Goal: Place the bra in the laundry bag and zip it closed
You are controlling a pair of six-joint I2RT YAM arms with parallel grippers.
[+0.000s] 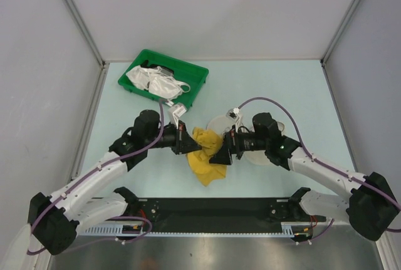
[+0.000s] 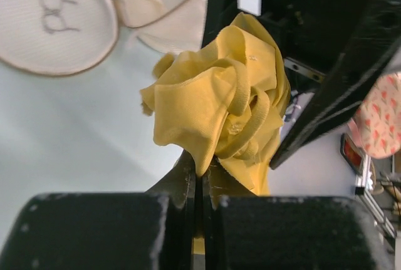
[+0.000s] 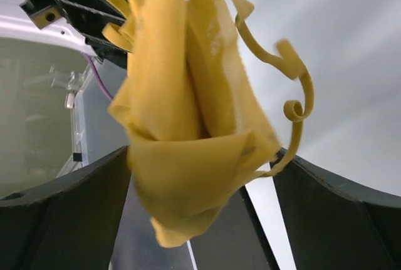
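The bra's fold hangs between my fingers toward my palm, so it is now time for my right gripper to close on the fold.
The mustard-yellow bra (image 1: pixel 207 151) hangs bunched between my two grippers near the middle of the table. My left gripper (image 1: pixel 186 140) is shut on one edge of it; the pinch shows in the left wrist view (image 2: pixel 200 171) below the bra (image 2: pixel 219 101). My right gripper (image 1: pixel 223 153) is open, its fingers spread wide on either side of the bra (image 3: pixel 182 132), as the right wrist view (image 3: pixel 202 157) shows. The beige mesh laundry bag (image 2: pixel 53 22) lies open in two discs with the bra drawing face up. In the top view the bag (image 1: pixel 219 121) is mostly hidden under my right arm.
A green tray (image 1: pixel 191 72) holding shiny white bras (image 1: pixel 153 81) stands at the back left. White walls enclose the table on the far, left and right sides. The black base rail (image 1: pixel 213 210) runs along the near edge.
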